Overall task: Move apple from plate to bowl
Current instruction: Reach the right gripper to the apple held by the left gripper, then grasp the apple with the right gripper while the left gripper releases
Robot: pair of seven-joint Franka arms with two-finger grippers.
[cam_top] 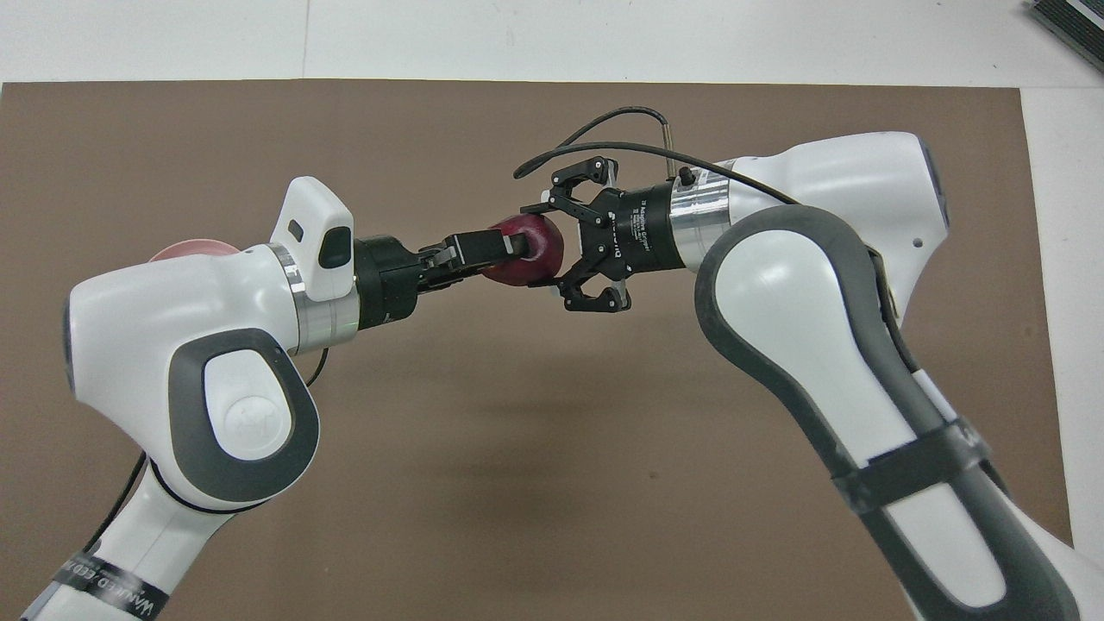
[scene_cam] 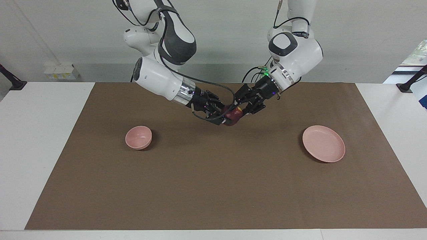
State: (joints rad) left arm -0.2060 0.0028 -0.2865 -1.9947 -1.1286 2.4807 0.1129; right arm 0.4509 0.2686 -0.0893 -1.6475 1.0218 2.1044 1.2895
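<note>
My right gripper grabs the dark red apple around its bare half (cam_top: 551,248) next, since my left gripper's fingers already cover one half.
The dark red apple (scene_cam: 233,116) (cam_top: 530,246) hangs in the air over the middle of the mat, between both grippers. My left gripper (scene_cam: 238,111) (cam_top: 509,250) is shut on it. My right gripper (scene_cam: 223,117) (cam_top: 559,241) faces it with its fingers spread open at the apple's sides. The pale pink plate (scene_cam: 323,144) lies bare toward the left arm's end; in the overhead view only a sliver of it (cam_top: 194,248) shows past the left arm. The small pink bowl (scene_cam: 138,137) stands with nothing in it toward the right arm's end, hidden under the right arm in the overhead view.
A brown mat (scene_cam: 213,186) covers the white table (scene_cam: 40,150). A black cable (cam_top: 595,129) loops off the right wrist above the apple.
</note>
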